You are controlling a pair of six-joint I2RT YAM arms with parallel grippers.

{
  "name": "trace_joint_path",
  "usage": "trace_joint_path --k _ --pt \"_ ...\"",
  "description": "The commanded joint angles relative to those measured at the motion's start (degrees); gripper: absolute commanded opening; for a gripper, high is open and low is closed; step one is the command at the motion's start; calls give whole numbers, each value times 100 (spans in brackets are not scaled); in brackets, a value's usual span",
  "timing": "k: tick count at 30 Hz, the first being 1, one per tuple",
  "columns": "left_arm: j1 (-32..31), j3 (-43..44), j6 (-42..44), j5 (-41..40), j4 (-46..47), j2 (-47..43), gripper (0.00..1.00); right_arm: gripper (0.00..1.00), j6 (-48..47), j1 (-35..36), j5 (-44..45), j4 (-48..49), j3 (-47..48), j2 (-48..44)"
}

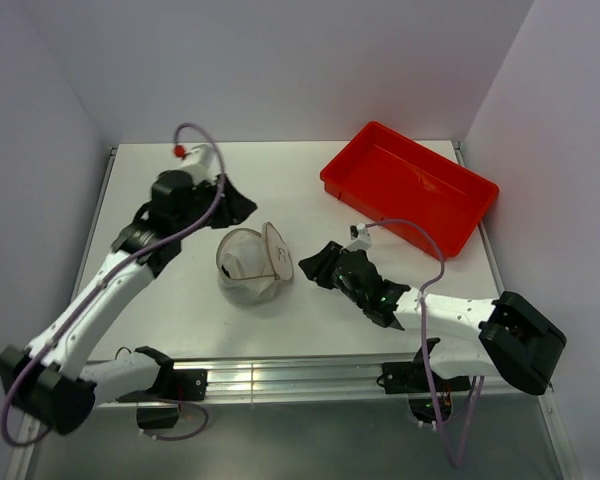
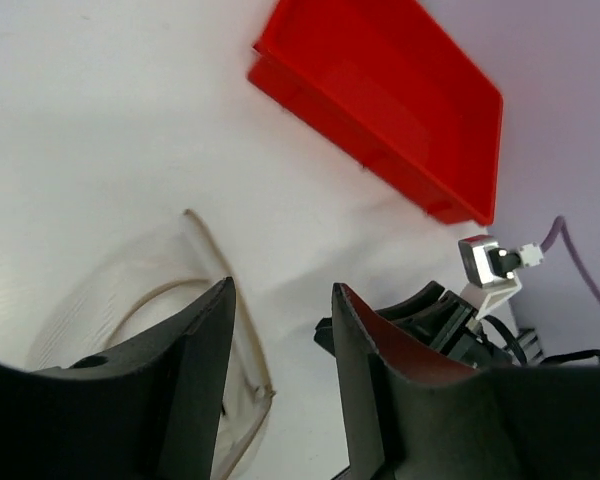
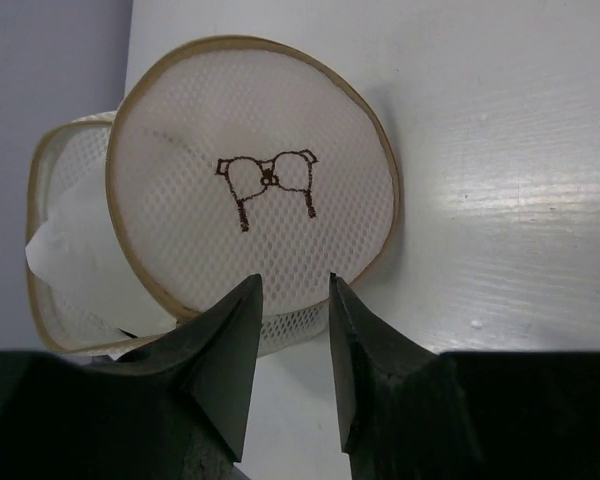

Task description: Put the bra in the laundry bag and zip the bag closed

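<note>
The open lid should next be folded over the laundry bag for zipping, so the robot's left gripper should grab the lid by its tan rim (image 1: 268, 225) (image 2: 192, 217) at the lid's back edge.
The laundry bag (image 1: 248, 270) stands upright mid-table, a whitish mesh cylinder with tan rims. Its round lid (image 1: 277, 250) stands open on the right. In the right wrist view the lid (image 3: 255, 170) faces me, with a small brown bra drawing on it. White fabric, the bra (image 3: 65, 250), shows inside the bag behind the lid. My left gripper (image 1: 242, 208) is open and empty, just behind the bag; its view shows the bag's rim (image 2: 220, 280) at the left. My right gripper (image 1: 315, 270) is open and empty, just right of the lid, its tips (image 3: 292, 285) close to the lid's lower edge.
A red plastic tray (image 1: 410, 185) stands at the back right, and shows in the left wrist view (image 2: 380, 90). Purple walls close in the table at the back and both sides. The right arm's wrist (image 2: 490, 265) shows in the left wrist view.
</note>
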Motion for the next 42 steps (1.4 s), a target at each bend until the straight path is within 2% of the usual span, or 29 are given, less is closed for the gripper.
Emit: trace_joint_path --k 1,7,9,13,18,20,22,23,25,26,27,28,33,36,38,42 --pt "-551 803 608 -724 -711 1037 51 39 -354 9 240 51 116 -227" --pt "-753 1752 907 -907 -1298 2470 64 40 -548 27 248 77 -69 -447" --pt "-807 2000 1099 -856 -1493 2961 66 41 -583 27 161 156 -104 -509" --pt "-947 2545 1346 -777 -2037 3578 65 41 -680 36 -15 279 -157 -500" --pt "-956 2757 1478 -636 -2223 4089 60 42 -698 36 -147 464 -236 -474" --pt "-965 2783 1505 -661 -2250 4194 55 42 -698 36 -138 473 -280 -517" --pt "-956 2792 1479 -706 -2232 4221 45 42 -715 36 -112 473 -324 -587" --pt "-956 2792 1470 -697 -2197 4195 33 43 -724 36 -68 464 -333 -605" --pt "-956 2766 1400 -679 -2066 4125 19 46 -733 36 -68 455 -350 -640" --pt "-965 2740 1312 -697 -1995 3994 3 48 -724 36 -85 464 -350 -649" --pt "-965 2635 1259 -619 -1760 3888 0 51 -707 36 -103 490 -368 -649" --pt "-956 2564 1198 -557 -1627 3774 0 59 -681 36 -129 499 -368 -641" --pt "-948 1802 636 -363 -617 2632 0 79 -374 123 1 491 -350 -553" --pt "-895 1196 284 -442 -28 1912 0 86 -198 308 195 534 -306 -518" --pt "-860 825 -66 -477 456 1351 0 87 -5 352 222 735 -315 -448" --pt "-781 -525 -717 -784 1343 295 0 87 409 431 196 1193 -324 -289"
